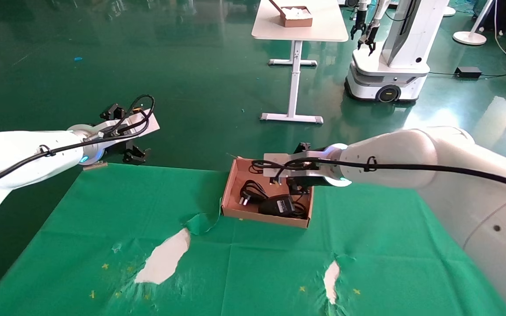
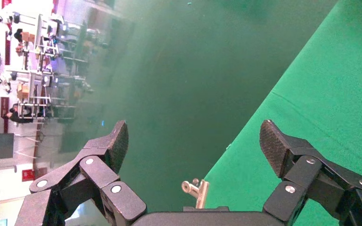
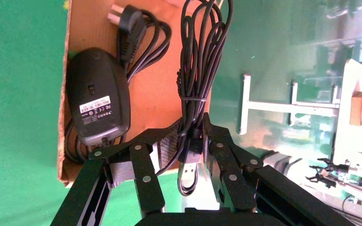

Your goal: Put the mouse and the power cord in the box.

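Observation:
My right gripper is ready to open: the bundled cable's loops hang inside the box's far side, so the cable would fall into the box.
The brown cardboard box (image 1: 234,182) sits on the green cloth at the table's far middle. Inside it, the black mouse (image 1: 278,204) lies belly up with its label showing (image 3: 99,94), and the looped power cord (image 1: 250,193) with its pronged plug (image 3: 139,33) lies beside it. My right gripper (image 3: 191,129) hovers over the box's far right corner, shut on the mouse's thin bundled cable (image 3: 198,56); the USB plug (image 3: 187,172) hangs between the fingers. My left gripper (image 1: 135,154) stays open and empty over the table's far left edge.
Two torn white patches (image 1: 165,256) (image 1: 331,276) break the cloth near the front. A metal clip (image 2: 195,188) holds the cloth at the far left edge. Beyond the table stand a white table with a small brown box (image 1: 296,16) and another robot (image 1: 389,57).

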